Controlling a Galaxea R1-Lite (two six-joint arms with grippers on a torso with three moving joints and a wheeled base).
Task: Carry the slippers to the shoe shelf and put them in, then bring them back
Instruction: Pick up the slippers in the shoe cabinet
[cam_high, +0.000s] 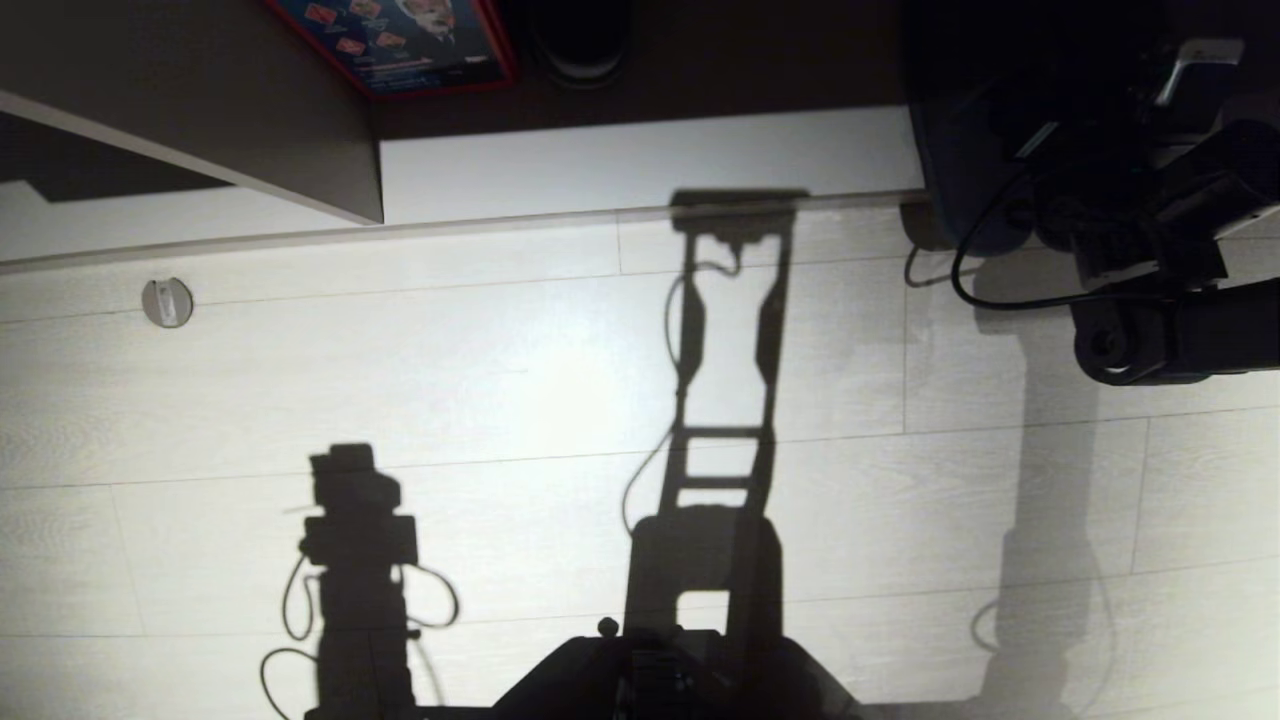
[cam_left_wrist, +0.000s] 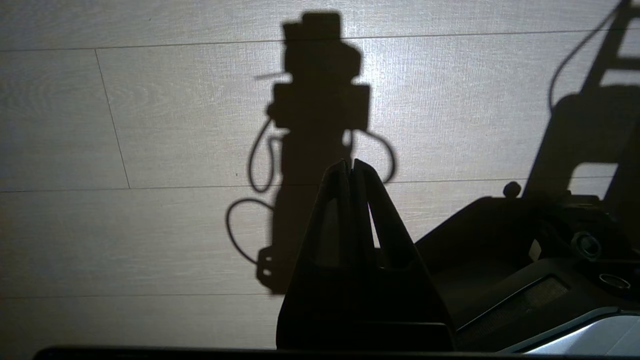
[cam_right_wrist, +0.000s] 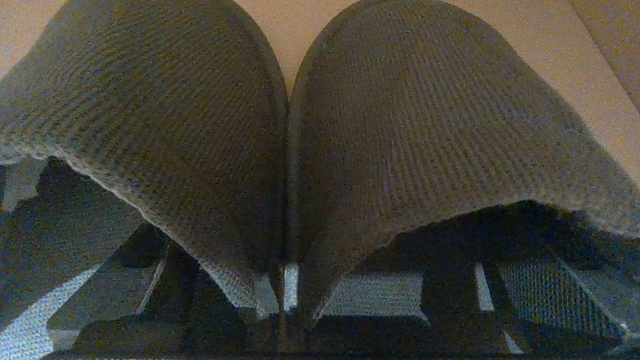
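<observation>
The slippers should come back out of the shoe shelf together, so the robot's right gripper should next grab both by the slippers' adjoining inner sides.
The slippers are a dark grey-blue woven pair lying side by side on a pale tan surface, toes pointing away from my right wrist camera. My right gripper is open wide at their heel ends. One finger reaches into each slipper's opening, and the two adjoining inner sides stand between the fingers. In the head view my right arm stretches into a dark corner at the far right, where the slippers are hidden. The shoe shelf shows as a pale board with a dark recess behind. My left gripper hangs shut and empty over the floor.
A slanted pale panel stands at the far left of the recess, with a red-rimmed blue box behind it. A small round metal stop sits on the pale plank floor. My own base shows at the near edge.
</observation>
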